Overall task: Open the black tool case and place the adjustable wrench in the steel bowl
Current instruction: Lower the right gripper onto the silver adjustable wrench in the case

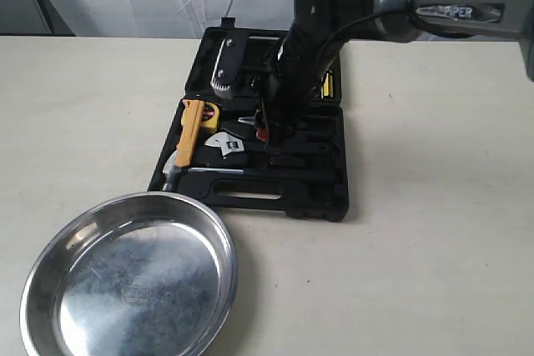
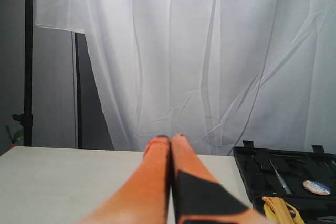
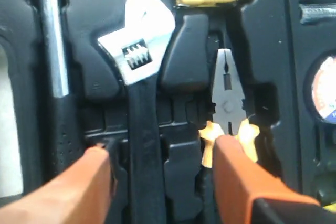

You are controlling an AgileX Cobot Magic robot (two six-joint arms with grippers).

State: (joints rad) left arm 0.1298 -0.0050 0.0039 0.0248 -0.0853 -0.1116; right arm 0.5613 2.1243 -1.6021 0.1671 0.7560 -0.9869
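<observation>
My right gripper grabs the adjustable wrench by its black handle (image 3: 144, 145) next, to move the wrench into the steel bowl.
The black tool case (image 1: 275, 206) lies open in the middle of the table, tools in its recesses. The adjustable wrench (image 1: 224, 144) rests in its recess, silver jaw (image 3: 139, 45) toward the yellow tool, black handle (image 3: 144, 145) running back between my right fingers. My right gripper (image 3: 163, 150) is open and low over the case (image 3: 189, 66), one finger on each side of the handle, not closed on it. From the outside it (image 1: 265, 132) hangs just right of the wrench head. The steel bowl (image 1: 225, 248) sits empty at the front left. My left gripper (image 2: 170, 139) is shut and empty, above the table left of the case (image 2: 283, 166).
Orange-handled pliers (image 3: 227, 98) lie right beside the wrench, under one right finger. A steel-shafted tool (image 3: 52, 40) lies on the wrench's other side. A yellow tool (image 1: 193, 127) sits at the case's left end. The opened-out lid (image 1: 242, 56) holds more tools. A white curtain hangs behind.
</observation>
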